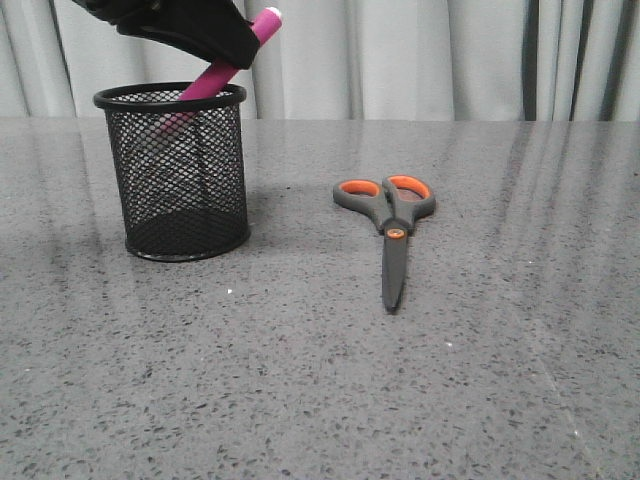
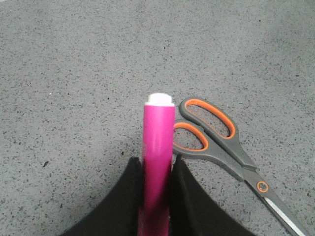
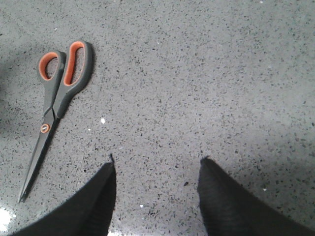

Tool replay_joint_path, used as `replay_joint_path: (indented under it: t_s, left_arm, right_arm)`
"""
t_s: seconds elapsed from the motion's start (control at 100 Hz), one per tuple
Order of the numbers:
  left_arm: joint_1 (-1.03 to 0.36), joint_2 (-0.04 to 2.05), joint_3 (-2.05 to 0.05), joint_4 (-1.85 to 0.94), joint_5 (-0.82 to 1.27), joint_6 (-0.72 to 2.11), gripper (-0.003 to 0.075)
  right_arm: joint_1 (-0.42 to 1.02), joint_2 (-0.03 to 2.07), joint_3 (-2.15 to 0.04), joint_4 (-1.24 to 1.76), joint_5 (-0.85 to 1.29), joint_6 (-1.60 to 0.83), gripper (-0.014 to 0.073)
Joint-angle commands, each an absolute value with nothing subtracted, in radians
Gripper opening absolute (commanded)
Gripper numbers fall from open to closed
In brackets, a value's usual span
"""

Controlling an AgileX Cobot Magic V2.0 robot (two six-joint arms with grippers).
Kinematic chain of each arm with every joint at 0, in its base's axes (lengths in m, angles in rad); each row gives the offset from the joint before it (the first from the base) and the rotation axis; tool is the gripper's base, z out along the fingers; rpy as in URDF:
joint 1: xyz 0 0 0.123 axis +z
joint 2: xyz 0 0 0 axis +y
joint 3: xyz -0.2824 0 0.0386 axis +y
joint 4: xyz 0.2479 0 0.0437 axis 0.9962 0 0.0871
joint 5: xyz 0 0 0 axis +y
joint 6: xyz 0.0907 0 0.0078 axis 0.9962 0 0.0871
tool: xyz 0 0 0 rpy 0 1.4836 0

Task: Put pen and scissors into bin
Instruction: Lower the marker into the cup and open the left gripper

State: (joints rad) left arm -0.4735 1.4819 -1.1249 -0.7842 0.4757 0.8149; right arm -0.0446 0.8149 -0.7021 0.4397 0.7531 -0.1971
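My left gripper should open now: the magenta pen's lower end is inside the black mesh bin's rim, so the pen would stay in there.
My left gripper (image 1: 228, 52) is shut on the magenta pen (image 1: 212, 78) and holds it tilted above the black mesh bin (image 1: 190, 190). The pen's lower end sits inside the bin's rim and its white tip points up and to the right. In the left wrist view the pen (image 2: 158, 132) is clamped between the black fingers of that gripper (image 2: 156, 169). The scissors (image 1: 395, 235) lie flat and closed on the table right of the bin, handles away from me; they also show in the left wrist view (image 2: 231, 155) and the right wrist view (image 3: 63, 96). My right gripper (image 3: 156, 164) is open, empty, above bare table beside the scissors.
The grey speckled tabletop (image 1: 320, 400) stretches around the bin and the scissors. A pale curtain (image 1: 450, 60) hangs behind the table's far edge.
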Motion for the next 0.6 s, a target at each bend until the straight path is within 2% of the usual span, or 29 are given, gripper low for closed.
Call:
replay_joint_path:
  t_s: [0.0,0.09,0.16,0.43,0.48,0.59]
  left_arm:
    - [-0.465,1.449,-1.153,-0.804,0.455,0.814,-0.0020]
    - [-0.464,1.449,-1.153,-0.804,0.470,0.814,-0.0017]
    - [-0.464,1.449,-1.153,-0.804,0.474,0.814,0.0022]
    - [-0.464,1.442,-1.155,-0.804,0.469,0.812,0.0355]
    - [-0.464,1.433,-1.155,-0.804,0.470,0.812,0.0378]
    - [-0.464,1.387,-1.156,-0.799,0.462,0.812,0.0375]
  right_arm:
    - [-0.044,0.819,-0.740,0.463,0.710,-0.209,0.0340]
    - [-0.044,0.819,-0.740,0.463,0.710,-0.209,0.0340]
    - [-0.044,0.819,-0.740,0.463,0.710,-0.209,0.0340]
    - [-0.044,0.819,-0.740,0.463,0.712,-0.209,0.0340]
    - [-0.044,0.819,-0.740,0.463,0.714,-0.209,0.0340]
    - [-0.044,0.819,-0.740,0.464,0.717,-0.209,0.0340]
